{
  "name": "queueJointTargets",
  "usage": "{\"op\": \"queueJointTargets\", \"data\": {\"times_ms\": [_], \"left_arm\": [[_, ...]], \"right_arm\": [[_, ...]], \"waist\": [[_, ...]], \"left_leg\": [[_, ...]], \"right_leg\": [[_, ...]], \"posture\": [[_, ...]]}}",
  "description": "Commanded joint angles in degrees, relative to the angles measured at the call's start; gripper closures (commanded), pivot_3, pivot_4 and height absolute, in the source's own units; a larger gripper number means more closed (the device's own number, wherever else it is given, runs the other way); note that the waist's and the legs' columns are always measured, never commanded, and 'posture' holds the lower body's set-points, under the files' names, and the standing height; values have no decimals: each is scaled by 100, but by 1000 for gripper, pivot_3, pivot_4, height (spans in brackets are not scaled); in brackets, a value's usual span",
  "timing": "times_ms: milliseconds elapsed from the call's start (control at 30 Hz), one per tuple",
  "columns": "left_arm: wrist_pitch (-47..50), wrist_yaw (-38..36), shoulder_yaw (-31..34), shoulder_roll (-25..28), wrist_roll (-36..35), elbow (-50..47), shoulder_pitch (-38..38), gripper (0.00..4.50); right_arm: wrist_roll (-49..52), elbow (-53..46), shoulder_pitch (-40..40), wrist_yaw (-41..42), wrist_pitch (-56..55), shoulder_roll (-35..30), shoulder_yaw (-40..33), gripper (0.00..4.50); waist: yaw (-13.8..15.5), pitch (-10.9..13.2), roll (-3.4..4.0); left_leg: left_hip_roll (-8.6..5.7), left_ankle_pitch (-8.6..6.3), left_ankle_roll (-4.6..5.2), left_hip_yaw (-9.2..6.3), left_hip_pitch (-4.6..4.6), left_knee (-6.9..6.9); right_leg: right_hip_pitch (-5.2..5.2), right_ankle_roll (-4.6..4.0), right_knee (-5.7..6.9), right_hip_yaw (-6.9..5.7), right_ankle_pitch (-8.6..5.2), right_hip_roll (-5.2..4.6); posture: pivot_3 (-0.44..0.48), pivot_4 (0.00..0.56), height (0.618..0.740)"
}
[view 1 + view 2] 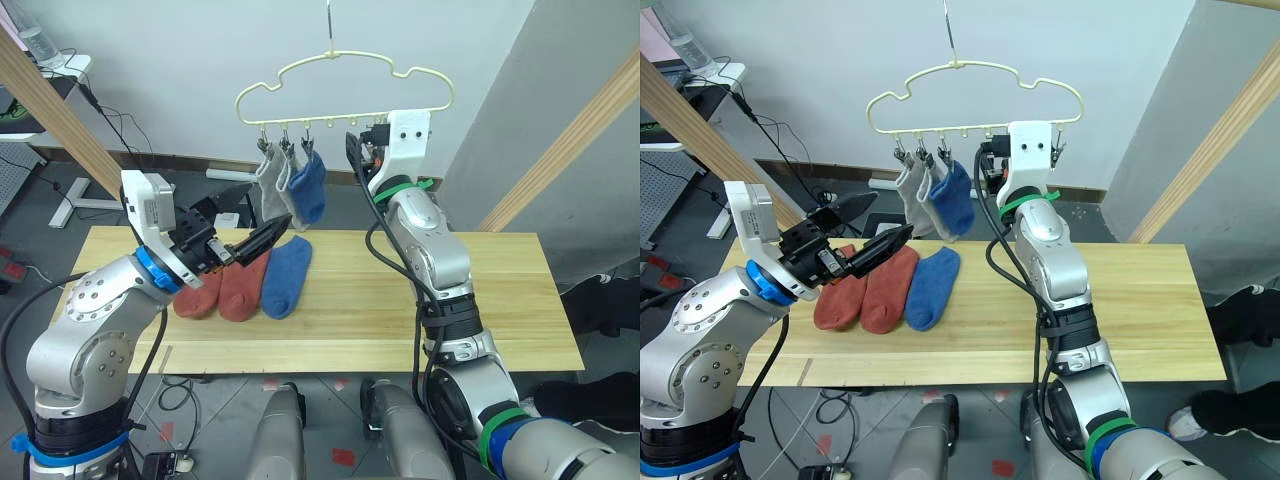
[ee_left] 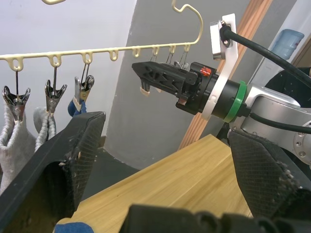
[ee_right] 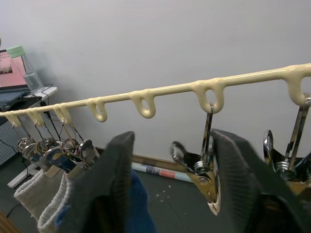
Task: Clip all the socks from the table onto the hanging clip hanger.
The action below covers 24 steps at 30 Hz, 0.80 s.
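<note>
The robot's right gripper will pinch the empty metal clip by its looped handles next, so that the clip opens for a sock.
The pale yellow clip hanger [image 1: 345, 75] hangs above the table's far edge. On its left clips hang two grey socks [image 1: 270, 185] and a blue sock [image 1: 308, 190]. On the table [image 1: 450, 300] two rust-red socks [image 1: 243, 285] lie side by side with a blue sock [image 1: 287, 275] at their right. My left gripper [image 1: 890, 214] hovers open and empty high above the red socks. My right gripper [image 3: 175, 138] is raised to the hanger's row of clips. It is closing, with an empty metal clip [image 3: 205, 172] hanging between its fingers.
Slanted wooden poles of the frame stand at the left [image 1: 60, 110] and at the right [image 1: 575, 145] of the table. The table's right half is bare wood. Cables and a white stand [image 1: 75, 190] lie on the floor behind.
</note>
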Motion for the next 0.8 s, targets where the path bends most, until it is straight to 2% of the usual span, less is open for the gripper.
{"op": "queueJointTargets", "data": {"times_ms": [33,100,167,400,533,733,800], "left_arm": [[-105,14,1,3,-16,-88,-48,0],[-106,12,-1,6,-23,-84,-48,0],[-107,9,0,9,-27,-89,-41,0],[-96,34,-30,-12,-28,-130,-28,0],[-55,22,-133,99,259,-87,336,0],[208,421,-407,47,731,193,701,0],[251,619,-673,19,1153,530,843,0]], "right_arm": [[32,-174,-108,-7,-66,36,9,3439],[32,-177,-107,-10,-65,36,7,4058],[26,-185,-104,-11,-65,32,11,4480],[76,-203,-114,-4,0,19,-41,4480],[794,-526,-148,618,726,-251,-347,4480],[1529,-749,-330,1327,1719,-830,-485,4480],[1910,-934,-350,1814,2266,-1135,-448,4480]], "waist": [[0,0,0],[-1,0,0],[0,0,0],[-1,0,0],[-6,0,0],[-5,1,2],[-13,1,2]], "left_leg": [[0,0,0,0,0,0],[0,0,0,0,0,0],[0,0,0,0,0,0],[0,0,0,0,0,0],[0,0,0,2,0,0],[0,1,4,-1,1,0],[0,1,4,1,2,-1]], "right_leg": [[0,0,0,0,0,0],[0,0,0,1,0,0],[0,0,0,0,0,0],[0,-1,0,0,0,0],[0,0,0,2,0,0],[0,0,1,1,-1,0],[0,0,1,2,-1,1]], "posture": [[88,262,740],[88,262,740],[87,261,740],[84,267,740],[80,271,740],[58,281,740],[50,286,740]]}}
